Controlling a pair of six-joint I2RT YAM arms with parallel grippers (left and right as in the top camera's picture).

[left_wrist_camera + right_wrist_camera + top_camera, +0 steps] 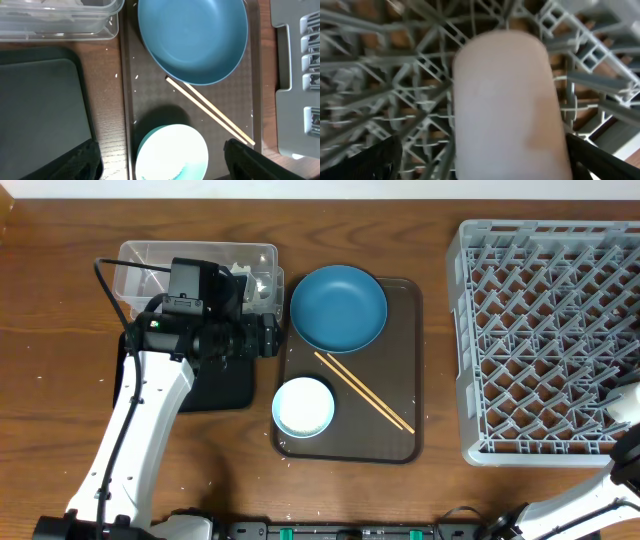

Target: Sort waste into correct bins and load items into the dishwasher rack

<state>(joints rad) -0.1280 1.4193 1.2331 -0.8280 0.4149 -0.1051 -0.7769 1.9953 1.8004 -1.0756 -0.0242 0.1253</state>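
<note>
My right gripper grabs the dark-blue plate (338,307) by its rim on the rack-facing side next, which leaves the rest free to load into the dishwasher rack.
My left gripper (270,335) (162,165) is open and empty, behind the white bowl (303,407) (172,155), which shows between its fingers. The dark-blue plate (338,307) (192,37) and two wooden chopsticks (365,390) (210,110) lie on the brown serving tray (410,360). My right gripper (482,160) is open around a pale pinkish cup (507,105) (624,401) over the front right corner of the grey dishwasher rack (545,330). There is a gap beside its left finger. The clear tub (140,265) holds white tissue (250,278). The greenish cup and the wrapper are out of view.
The black tray (225,385) (40,110) lies under my left arm, in front of the clear tub. Loose rice grains (116,76) are scattered on the wood and on the brown tray's left edge. The rack's handle edge (282,60) is just right of the brown tray.
</note>
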